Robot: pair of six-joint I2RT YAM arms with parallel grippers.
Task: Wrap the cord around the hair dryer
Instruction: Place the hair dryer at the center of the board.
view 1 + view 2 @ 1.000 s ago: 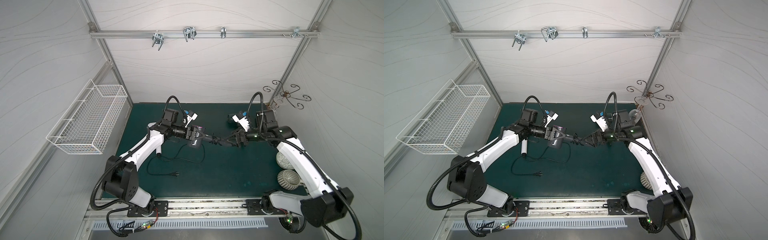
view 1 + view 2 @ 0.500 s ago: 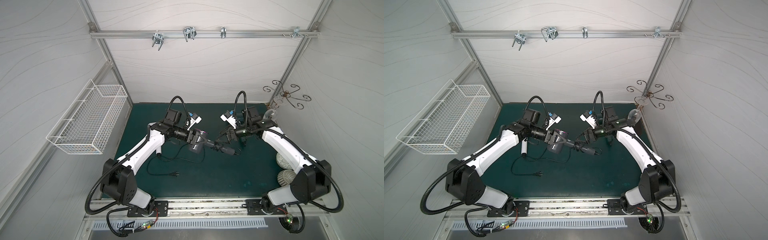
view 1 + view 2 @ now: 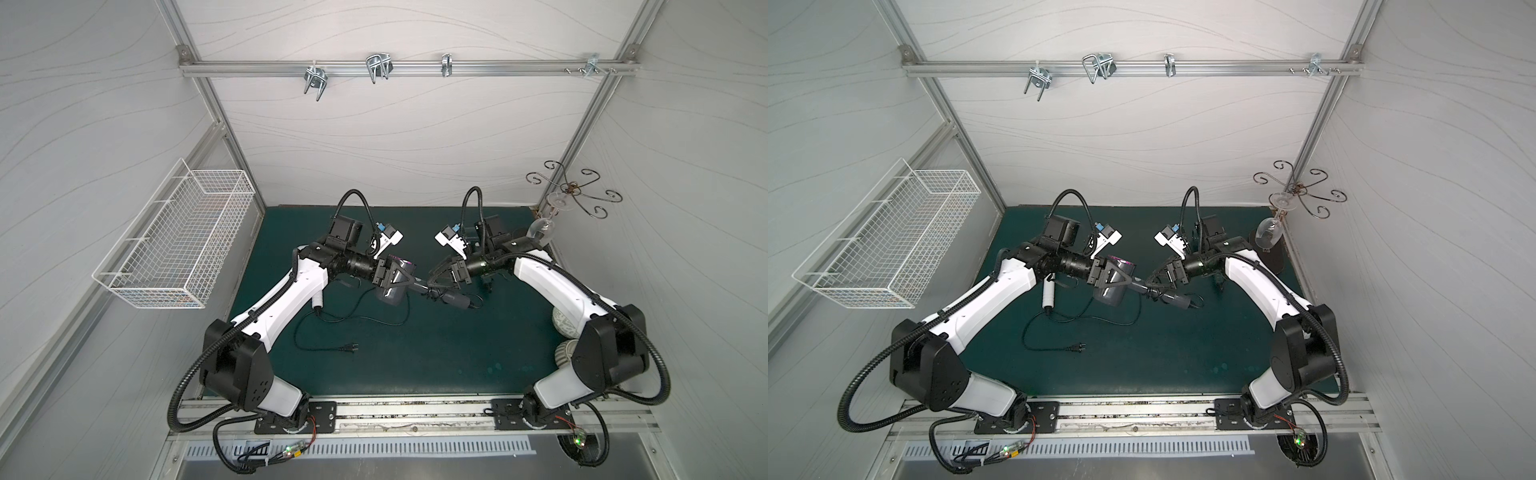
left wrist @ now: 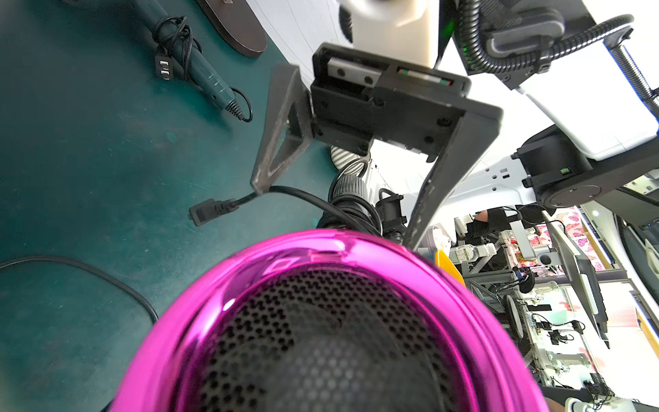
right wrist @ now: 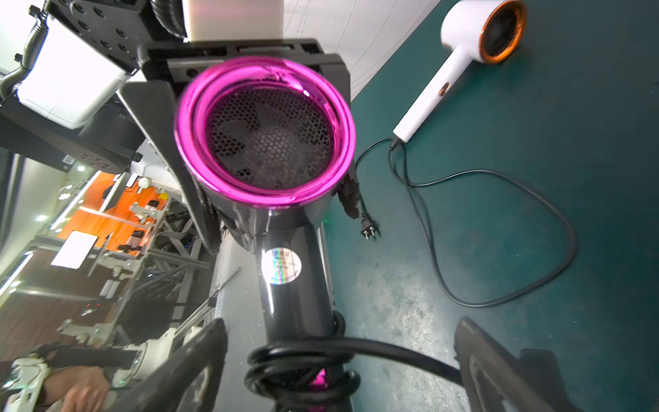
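The robot's right gripper will next grab the hair dryer's handle across the coiled cord, so that the left gripper can release the hair dryer's body.
A dark grey hair dryer (image 3: 392,287) (image 3: 1113,291) with a shiny magenta rim (image 4: 321,257) (image 5: 265,128) is held off the green mat. My left gripper (image 3: 399,279) (image 3: 1118,279) is shut on its barrel, with a finger on each side. The black cord (image 5: 299,356) (image 4: 303,194) is coiled round the middle of the handle, and its plug (image 4: 210,212) hangs free. My right gripper (image 3: 432,284) (image 3: 1152,284) (image 5: 342,326) (image 4: 335,214) stands wide open with its fingers on either side of the coiled handle end. The cord's free end runs past one finger.
A white hair dryer (image 5: 474,32) (image 3: 318,297) lies on the mat by my left arm, its loose cord (image 5: 499,249) (image 3: 353,320) trailing to a plug (image 3: 347,347). A dark teal styling tool (image 3: 457,300) (image 4: 199,67) lies below my right gripper. A wire basket (image 3: 178,245) hangs on the left wall and a glass (image 3: 540,228) hangs at the back right.
My right arm has swung in to the left, bringing its open gripper up to the dryer's handle end. The left gripper has kept hold of the dryer, almost in place.
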